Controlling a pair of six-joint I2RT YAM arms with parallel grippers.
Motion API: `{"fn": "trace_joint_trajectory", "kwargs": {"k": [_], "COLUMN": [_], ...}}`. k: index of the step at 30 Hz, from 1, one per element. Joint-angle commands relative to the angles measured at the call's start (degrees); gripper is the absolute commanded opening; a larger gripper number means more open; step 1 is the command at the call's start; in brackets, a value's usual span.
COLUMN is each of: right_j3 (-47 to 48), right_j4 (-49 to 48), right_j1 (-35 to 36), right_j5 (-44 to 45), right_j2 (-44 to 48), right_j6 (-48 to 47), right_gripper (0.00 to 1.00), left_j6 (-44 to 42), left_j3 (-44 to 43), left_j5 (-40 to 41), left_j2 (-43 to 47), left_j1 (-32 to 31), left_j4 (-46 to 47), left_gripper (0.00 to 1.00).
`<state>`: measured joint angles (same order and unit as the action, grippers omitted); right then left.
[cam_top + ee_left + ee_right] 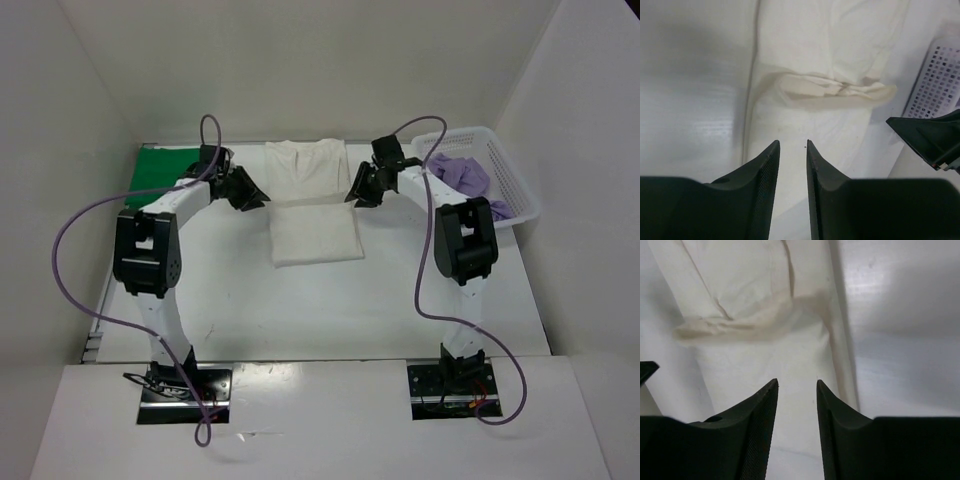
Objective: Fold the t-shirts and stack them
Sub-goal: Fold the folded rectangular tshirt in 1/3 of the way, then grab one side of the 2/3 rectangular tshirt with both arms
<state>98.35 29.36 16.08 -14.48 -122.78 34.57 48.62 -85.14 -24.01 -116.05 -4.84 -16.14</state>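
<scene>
The left gripper grabs the doubled white t-shirt's near corner on the left gripper's side next, opposite the right gripper, to fold the t-shirt evenly.
The white t-shirt [312,225] lies flat mid-table, its near part doubled over into a thicker rectangle with a fold edge [835,90] across the middle. My left gripper [252,196] hovers at its left edge, open, nothing between the fingers [792,145]. My right gripper [358,190] sits at the shirt's right edge, also open and empty [796,384], above the cloth [760,335]. The green t-shirt [163,166] lies flat at the back left. The lavender t-shirt [462,174] is bunched up in the basket.
A white mesh basket [512,178] stands at the back right, also showing in the left wrist view [940,75]. White walls close in the table on three sides. Purple cables loop off both arms.
</scene>
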Motion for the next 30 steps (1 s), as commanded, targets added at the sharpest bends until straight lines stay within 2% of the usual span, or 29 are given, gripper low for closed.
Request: {"fn": "trace_joint_trajectory", "kwargs": {"k": [1, 2, 3, 5, 8, 9, 10, 12, 15, 20, 24, 30], "right_j3": [-7.2, -9.7, -14.4, -19.7, -24.4, -25.2, -25.9, -27.7, -31.6, -36.0, -36.0, -37.1], "right_j4": [-2.9, -4.8, -5.4, -5.4, -5.4, -5.4, -5.4, -5.4, -5.4, -7.2, -8.6, -10.6], "right_j1": [-0.5, -0.5, 0.0, 1.7, 2.7, 2.7, 2.7, 2.7, 2.7, 2.7, 3.4, 3.4], "right_j5": [1.4, 0.6, -0.1, -0.6, 1.2, 1.8, 2.4, 3.6, 5.4, 4.5, 3.9, 3.1], "right_j2": [11.3, 12.8, 14.1, 15.8, 16.4, 16.4, 16.4, 17.2, 20.0, 20.8, 18.6, 18.1], "right_j6": [1.0, 1.0, 1.7, 1.7, 1.7, 1.7, 1.7, 1.7, 1.7, 2.3, 2.3, 2.8], "right_gripper": [0.43, 0.43, 0.32, 0.26, 0.33, 0.40, 0.43, 0.46, 0.50, 0.56, 0.56, 0.39], "left_j6": [-1.1, -1.1, -0.3, 0.9, 0.9, 0.9, 0.3, -0.9, -0.9, 1.8, 2.4, 1.1], "left_j3": [4.3, 6.0, 10.3, 14.3, 18.5, 19.3, 19.9, 21.9, 27.1, 36.0, 38.0, 38.0], "left_j5": [1.8, 1.8, 1.8, 1.1, 1.1, 1.1, 1.7, 4.0, 6.3, 11.8, 11.0, 6.4], "left_j2": [11.6, 13.0, 15.3, 16.0, 14.6, 13.4, 13.4, 12.7, 16.6, 26.5, 25.7, 21.0], "left_j1": [-1.4, -3.2, -4.4, -8.6, -12.4, -12.4, -12.4, -12.4, -11.8, -11.2, -8.3, -8.3], "left_j4": [3.3, 3.8, 4.5, 7.3, 8.8, 8.8, 8.8, 7.6, 7.1, 8.7, 9.4, 10.5], "left_gripper": [0.35, 0.35, 0.35, 0.35, 0.35, 0.35, 0.34, 0.34, 0.34, 0.55, 0.64, 0.62]}}
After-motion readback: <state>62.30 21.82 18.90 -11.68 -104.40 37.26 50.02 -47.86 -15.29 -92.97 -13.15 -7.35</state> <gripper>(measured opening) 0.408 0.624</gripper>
